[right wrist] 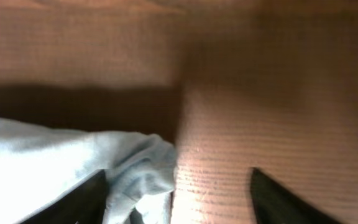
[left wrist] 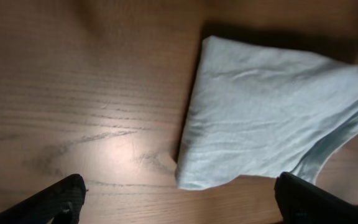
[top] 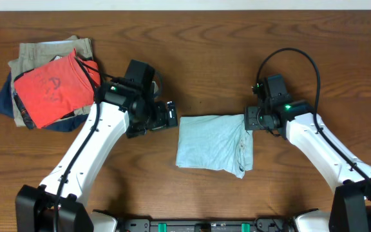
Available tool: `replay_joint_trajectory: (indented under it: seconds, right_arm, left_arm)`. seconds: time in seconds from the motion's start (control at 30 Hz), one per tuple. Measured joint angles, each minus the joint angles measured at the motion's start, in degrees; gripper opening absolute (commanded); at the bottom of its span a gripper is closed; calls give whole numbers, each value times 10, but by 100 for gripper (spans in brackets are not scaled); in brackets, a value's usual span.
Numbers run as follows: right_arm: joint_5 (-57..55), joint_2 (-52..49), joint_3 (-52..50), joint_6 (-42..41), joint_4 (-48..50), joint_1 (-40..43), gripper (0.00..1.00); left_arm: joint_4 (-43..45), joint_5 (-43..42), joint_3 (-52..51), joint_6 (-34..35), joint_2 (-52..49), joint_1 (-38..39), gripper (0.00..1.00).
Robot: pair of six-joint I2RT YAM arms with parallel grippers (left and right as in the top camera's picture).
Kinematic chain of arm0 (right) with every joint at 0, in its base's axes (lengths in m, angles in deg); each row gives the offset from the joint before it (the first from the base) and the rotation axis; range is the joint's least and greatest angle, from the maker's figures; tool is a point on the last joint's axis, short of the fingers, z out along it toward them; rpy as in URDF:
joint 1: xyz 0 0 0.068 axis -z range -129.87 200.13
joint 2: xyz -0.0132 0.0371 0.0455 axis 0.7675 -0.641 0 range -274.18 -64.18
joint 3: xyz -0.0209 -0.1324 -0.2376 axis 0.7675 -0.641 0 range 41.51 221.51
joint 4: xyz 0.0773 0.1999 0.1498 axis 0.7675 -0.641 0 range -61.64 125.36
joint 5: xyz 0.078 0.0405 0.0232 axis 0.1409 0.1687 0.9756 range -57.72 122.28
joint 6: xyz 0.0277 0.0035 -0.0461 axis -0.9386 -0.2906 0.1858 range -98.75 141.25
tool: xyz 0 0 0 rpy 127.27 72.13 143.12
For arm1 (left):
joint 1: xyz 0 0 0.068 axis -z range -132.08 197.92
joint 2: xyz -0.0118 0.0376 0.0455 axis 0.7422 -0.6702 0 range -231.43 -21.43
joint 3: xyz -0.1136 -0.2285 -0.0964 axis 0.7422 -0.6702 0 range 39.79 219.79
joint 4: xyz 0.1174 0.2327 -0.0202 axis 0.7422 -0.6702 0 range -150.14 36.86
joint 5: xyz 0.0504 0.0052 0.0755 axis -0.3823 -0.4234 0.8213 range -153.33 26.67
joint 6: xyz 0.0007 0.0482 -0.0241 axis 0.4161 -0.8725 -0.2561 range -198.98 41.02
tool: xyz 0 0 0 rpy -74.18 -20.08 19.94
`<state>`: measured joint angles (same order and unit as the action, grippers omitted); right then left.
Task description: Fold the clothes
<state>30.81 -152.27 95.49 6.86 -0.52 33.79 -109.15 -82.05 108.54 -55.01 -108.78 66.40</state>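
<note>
I should next grip the light-blue garment point(top: 212, 143) by its nearest corner with my left gripper, so the rest stays free to lay over the folded pile.
The pale light-blue garment point(top: 212, 143) lies folded into a rough rectangle at the table's middle, wrinkled, with a bunched right edge. My left gripper point(top: 171, 115) is open and empty just left of its top left corner; in the left wrist view the cloth point(left wrist: 260, 112) lies ahead of the spread jaws point(left wrist: 179, 199). My right gripper point(top: 248, 119) is open at the cloth's top right corner. In the right wrist view the bunched edge point(right wrist: 138, 168) lies between the spread fingers point(right wrist: 179, 199), against the left one.
A pile of folded garments stands at the back left: a red-orange printed T-shirt point(top: 55, 87) on top of khaki point(top: 44, 53) and navy point(top: 4, 100) pieces. The table is dark brown wood point(top: 205, 58).
</note>
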Motion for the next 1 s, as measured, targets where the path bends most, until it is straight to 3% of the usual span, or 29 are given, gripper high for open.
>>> replay_joint_trajectory:
  seconds: [0.37, 0.97, 1.0]
  right_arm:
    - [-29, 0, 0, -16, -131, 1, 84]
    - [-45, 0, 0, -20, -187, 56, 86]
    - [-46, 0, 0, -20, -187, 56, 86]
  left_arm:
    - [42, -35, -16, -69, -29, 6, 98]
    - [219, -168, -43, -125, -200, 51, 99]
    - [223, -174, -43, -125, -209, 59, 96]
